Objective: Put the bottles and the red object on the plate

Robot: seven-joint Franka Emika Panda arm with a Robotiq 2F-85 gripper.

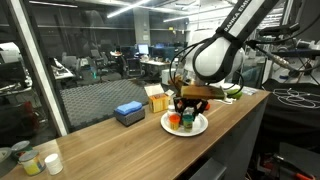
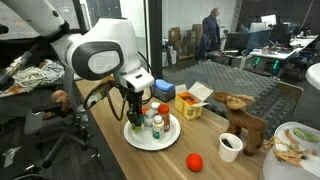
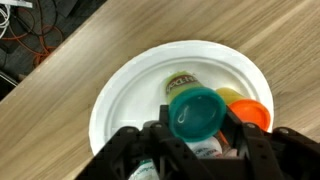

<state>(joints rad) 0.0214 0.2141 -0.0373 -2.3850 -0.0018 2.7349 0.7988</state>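
Note:
The green-capped bottle's base (image 1: 188,127) (image 3: 180,78) sits low on the white plate's surface, well inside the plate's rim, so it is time for my gripper to let go.
The white plate (image 3: 125,85) lies on the wooden table, seen in both exterior views (image 1: 200,128) (image 2: 145,143). My gripper (image 3: 193,128) hangs over the plate's near side, shut on a Play-Doh tub with a teal-green lid (image 3: 192,108). I cannot tell whether that tub's base touches the plate. Just beyond it on the plate is a bottle with a green label (image 3: 180,84). The red object (image 3: 253,112) sits on the plate to the right of my fingers, next to a yellow-green piece (image 3: 228,95). In an exterior view, bottles (image 2: 157,123) stand together on the plate beside the gripper (image 2: 134,116).
A dark box with a blue top (image 1: 129,112) and a yellow box (image 2: 188,103) stand behind the plate. A red ball (image 2: 195,161), a white cup (image 2: 230,146) and a brown plush toy animal (image 2: 245,118) lie along the table. Small containers (image 1: 30,160) sit at the table's near left end in an exterior view.

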